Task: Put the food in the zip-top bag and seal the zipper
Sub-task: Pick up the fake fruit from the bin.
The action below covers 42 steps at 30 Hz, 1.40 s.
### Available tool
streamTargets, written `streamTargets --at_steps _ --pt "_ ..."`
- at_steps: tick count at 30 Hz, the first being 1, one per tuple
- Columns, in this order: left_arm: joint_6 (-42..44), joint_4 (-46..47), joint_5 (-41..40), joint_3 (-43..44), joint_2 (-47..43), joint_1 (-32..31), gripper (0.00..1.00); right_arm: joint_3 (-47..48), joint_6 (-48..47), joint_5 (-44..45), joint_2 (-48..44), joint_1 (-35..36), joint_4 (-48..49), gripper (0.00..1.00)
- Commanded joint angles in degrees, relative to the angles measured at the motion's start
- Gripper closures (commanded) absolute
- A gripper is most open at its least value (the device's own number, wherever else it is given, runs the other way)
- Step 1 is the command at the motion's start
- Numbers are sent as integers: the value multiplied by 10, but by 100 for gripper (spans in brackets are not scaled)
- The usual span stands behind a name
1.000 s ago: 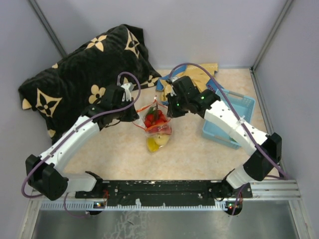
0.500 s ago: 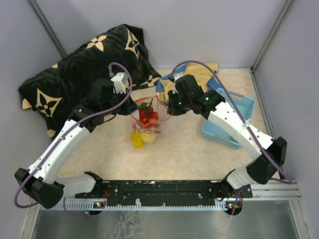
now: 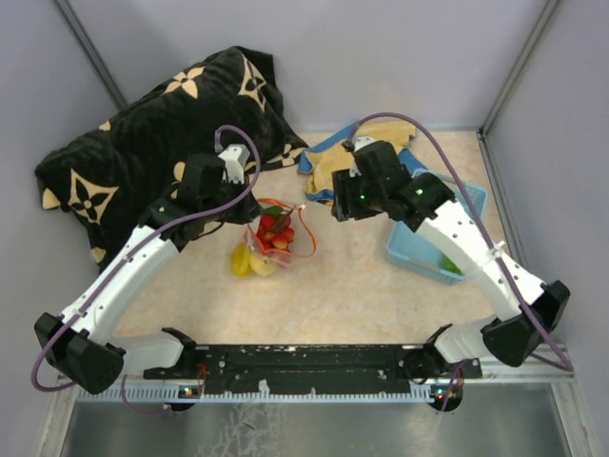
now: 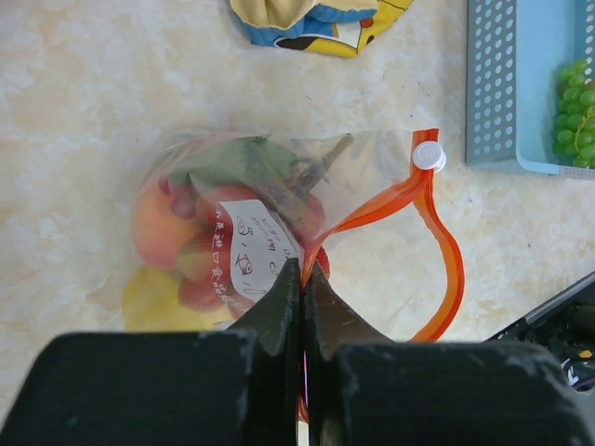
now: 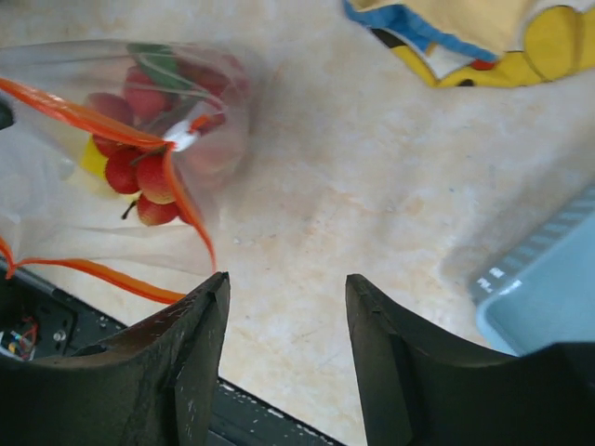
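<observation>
My right gripper picks up the green grapes near their stem end (image 3: 451, 266) next, leaving the rest free to enter the bag's opening.
The zip-top bag (image 3: 269, 236) hangs over the table with its mouth gaping. It holds the food (image 4: 186, 251): red berries (image 5: 139, 172) and yellow fruit (image 3: 244, 261). The red-orange zipper (image 4: 444, 251) loops open, its white tip (image 4: 429, 155) at the far end. My left gripper (image 4: 303, 271) is shut on the zipper strip at the bag's near rim (image 3: 249, 215). My right gripper (image 5: 286, 283) stands open to the right of the bag (image 5: 112, 139), touching nothing, and in the top view my right gripper (image 3: 339, 209) is a short way off it. Green grapes (image 4: 577, 107) lie in the basket.
A light-blue plastic basket (image 3: 468, 202) sits at the right, its wall (image 4: 488, 84) close to the bag's mouth. A yellow-and-blue cloth (image 3: 328, 164) lies behind the bag. A black pillow with cream flowers (image 3: 143, 133) fills the back left corner.
My right gripper opened, let go of the bag's rim and drew back to the right. My left gripper lifted the bag, still shut on the zipper.
</observation>
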Motion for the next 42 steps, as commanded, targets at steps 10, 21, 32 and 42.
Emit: streamTargets --at_steps 10,21,32,42 --pt "13 30 7 -20 -8 1 100 -136 6 140 -96 -154 -83 39" --pt "9 29 8 -22 -12 1 100 -250 -33 156 -91 -355 18 34" --pt "5 29 4 -27 -13 1 100 -325 -47 127 -14 -444 126 34" --pt "3 26 3 -23 -6 1 100 -352 -38 126 79 -456 192 34"
